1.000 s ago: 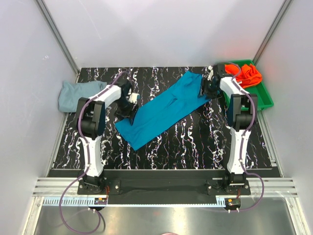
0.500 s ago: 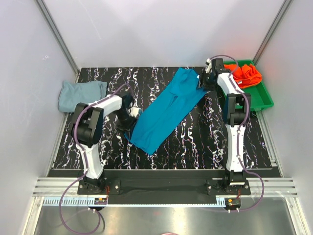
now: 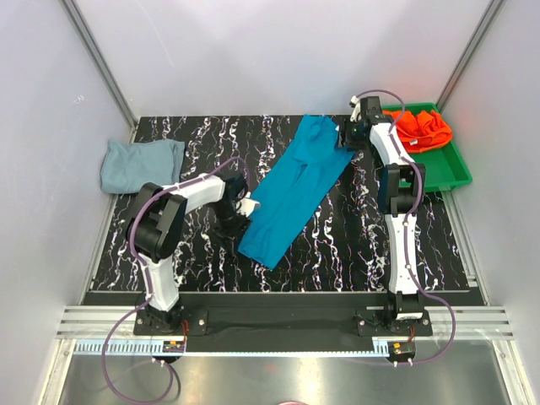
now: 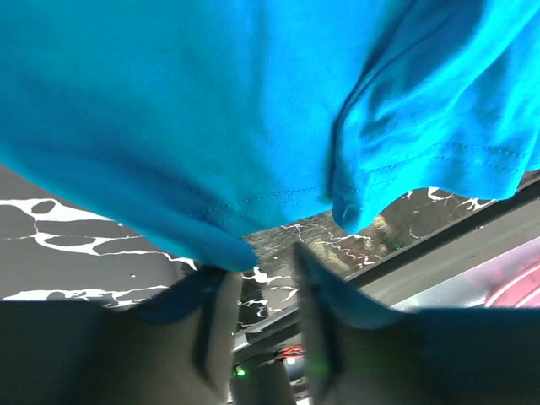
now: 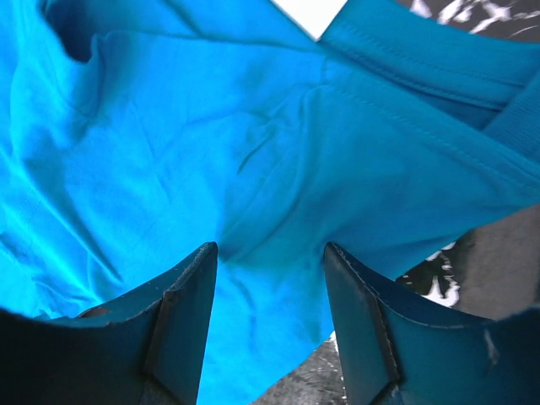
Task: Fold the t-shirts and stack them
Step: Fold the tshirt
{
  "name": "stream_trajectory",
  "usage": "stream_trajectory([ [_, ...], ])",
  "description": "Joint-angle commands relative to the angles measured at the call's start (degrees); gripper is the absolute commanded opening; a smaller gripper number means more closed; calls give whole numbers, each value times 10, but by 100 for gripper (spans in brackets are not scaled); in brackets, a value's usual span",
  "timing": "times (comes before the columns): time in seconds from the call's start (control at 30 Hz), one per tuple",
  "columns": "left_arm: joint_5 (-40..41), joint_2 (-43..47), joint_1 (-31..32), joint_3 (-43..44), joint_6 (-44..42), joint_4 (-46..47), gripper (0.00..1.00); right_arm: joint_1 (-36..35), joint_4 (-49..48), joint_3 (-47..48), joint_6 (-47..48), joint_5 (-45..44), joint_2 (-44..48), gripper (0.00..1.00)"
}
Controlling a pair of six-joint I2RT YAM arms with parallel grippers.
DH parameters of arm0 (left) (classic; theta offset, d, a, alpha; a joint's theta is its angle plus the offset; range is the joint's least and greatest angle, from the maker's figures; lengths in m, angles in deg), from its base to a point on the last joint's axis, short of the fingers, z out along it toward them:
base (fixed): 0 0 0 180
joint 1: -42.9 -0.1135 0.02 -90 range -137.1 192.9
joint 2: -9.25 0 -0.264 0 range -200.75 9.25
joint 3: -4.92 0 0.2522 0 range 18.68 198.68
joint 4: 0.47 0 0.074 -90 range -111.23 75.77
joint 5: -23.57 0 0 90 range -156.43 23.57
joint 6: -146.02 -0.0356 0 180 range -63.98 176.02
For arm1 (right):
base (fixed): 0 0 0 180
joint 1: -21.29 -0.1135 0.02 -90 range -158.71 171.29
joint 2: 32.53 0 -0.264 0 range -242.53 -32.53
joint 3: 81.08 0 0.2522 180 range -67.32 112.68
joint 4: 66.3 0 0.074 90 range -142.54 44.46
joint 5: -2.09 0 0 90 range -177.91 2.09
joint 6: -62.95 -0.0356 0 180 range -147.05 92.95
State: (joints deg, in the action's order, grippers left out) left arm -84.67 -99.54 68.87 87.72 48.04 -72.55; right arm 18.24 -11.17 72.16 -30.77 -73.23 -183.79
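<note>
Next, my left gripper grabs the teal-blue t-shirt (image 3: 291, 190) by its hem corner at the t-shirt's edge (image 3: 242, 247) to straighten the t-shirt for folding.
The teal-blue t-shirt (image 3: 291, 190) lies folded into a long strip, slanting from the back centre toward the near middle of the table. My left gripper (image 3: 245, 205) sits at the strip's left edge. In the left wrist view its fingers (image 4: 215, 325) stand a narrow gap apart with bare table between them, and the shirt's hem (image 4: 228, 253) hangs at their tips. My right gripper (image 3: 344, 137) is at the strip's far right corner. It is open, its jaws (image 5: 270, 249) straddling flat teal cloth below the white neck tag (image 5: 308, 13).
A pale grey-blue t-shirt (image 3: 139, 162) lies folded flat at the far left edge of the table. A bright orange-red t-shirt (image 3: 422, 128) is heaped in the green tray (image 3: 447, 173) at the back right. White walls enclose the marbled black table (image 3: 337, 245).
The teal strip has swung, its near end moving right and its far end moving left. My left gripper moved right with that end and its jaws narrowed. My right gripper shifted back and left.
</note>
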Motion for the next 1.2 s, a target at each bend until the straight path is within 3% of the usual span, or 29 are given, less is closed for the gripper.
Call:
stream_trajectory([
  [0.0, 4, 26, 0, 19, 7, 4, 48, -10, 11, 7, 11, 11, 12, 61],
  [0.03, 17, 26, 0, 27, 11, 1, 65, -11, 13, 4, 14, 11, 13, 62],
  [0.1, 22, 38, 0, 38, 8, -18, 66, -10, 15, -7, 21, 7, 20, 62],
  [0.33, 68, 103, -15, 41, 5, -27, 63, -11, 15, -13, 22, 3, 33, 62],
  [0.73, 37, -57, -68, 157, -1, -21, 56, -11, 14, -29, 31, -5, 49, 62],
  [0.83, 29, -74, -73, 170, -4, -26, 49, -11, 11, -27, 32, -7, 47, 62],
  [0.87, 27, -74, -74, 170, -5, -26, 34, -10, 10, -24, 31, -7, 46, 62],
  [1.0, 8, -68, -74, 156, -5, -28, 15, -11, 9, -14, 31, -6, 39, 62],
  [1.07, 2, -63, -74, 140, -4, -27, 12, -10, 9, -10, 29, -6, 34, 62],
  [1.1, 0, -59, -74, 136, -4, -28, 0, -11, 9, -10, 29, -4, 33, 62],
  [1.17, 0, -48, -74, 124, -4, -28, 0, -11, 8, -7, 29, -5, 31, 63],
])
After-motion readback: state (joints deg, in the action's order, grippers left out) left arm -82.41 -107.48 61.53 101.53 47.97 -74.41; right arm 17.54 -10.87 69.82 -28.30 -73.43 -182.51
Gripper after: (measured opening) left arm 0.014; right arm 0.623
